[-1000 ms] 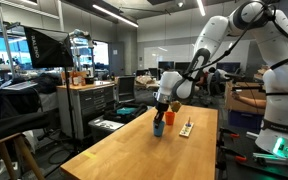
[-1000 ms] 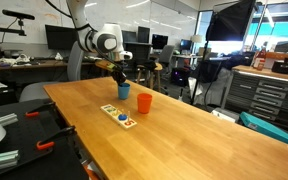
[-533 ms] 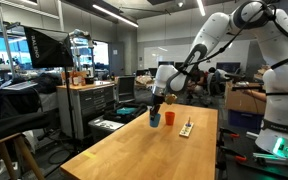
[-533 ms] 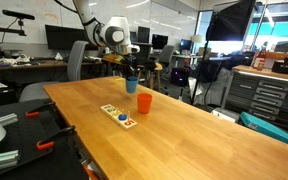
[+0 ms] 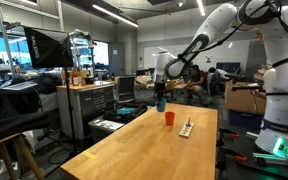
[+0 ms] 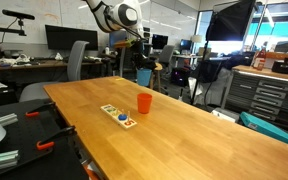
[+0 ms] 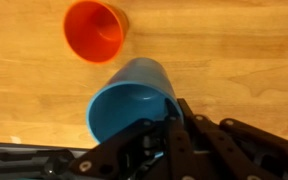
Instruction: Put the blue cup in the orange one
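My gripper should move the blue cup over the orange cup beside it; opened now, it would drop the blue cup onto the table.
My gripper [image 7: 149, 138] is shut on the rim of the blue cup [image 7: 132, 100] and holds it in the air, well above the wooden table. In the wrist view the cup's open mouth faces the camera, and the orange cup [image 7: 94, 30] stands upright on the table beyond it, empty and apart from it. In both exterior views the blue cup [image 5: 161, 102] [image 6: 144, 77] hangs under the gripper [image 5: 161, 92] [image 6: 142, 64], above and slightly off to the side of the orange cup [image 5: 169, 118] [image 6: 144, 102].
A small flat board with coloured pieces [image 6: 119, 114] [image 5: 187, 128] lies on the table [image 6: 184, 140] next to the orange cup. Chairs, desks and a tool cabinet [image 5: 84, 108] stand round the table.
The gripper has lifted the blue cup from the table beside the orange cup and carried it upward and across toward the orange cup. The orange cup has not moved.
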Controlling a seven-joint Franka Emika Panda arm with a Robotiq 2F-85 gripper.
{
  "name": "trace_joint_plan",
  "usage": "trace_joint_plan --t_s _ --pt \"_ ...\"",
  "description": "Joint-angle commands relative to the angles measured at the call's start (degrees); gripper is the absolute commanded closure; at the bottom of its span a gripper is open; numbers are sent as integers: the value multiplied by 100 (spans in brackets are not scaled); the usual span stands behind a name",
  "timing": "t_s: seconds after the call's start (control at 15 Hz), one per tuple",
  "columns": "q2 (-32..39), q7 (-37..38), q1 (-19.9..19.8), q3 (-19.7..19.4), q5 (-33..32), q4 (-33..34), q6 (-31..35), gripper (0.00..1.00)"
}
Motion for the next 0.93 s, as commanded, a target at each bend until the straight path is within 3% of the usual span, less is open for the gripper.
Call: trace_joint_plan --t_s 0.0,0.4,0.87 --pt "-393 200 -211 82 -284 7 -904 99" --pt "-205 102 -582 117 -330 120 -565 99" --pt "-5 126 -672 116 -310 -141 -487 99"
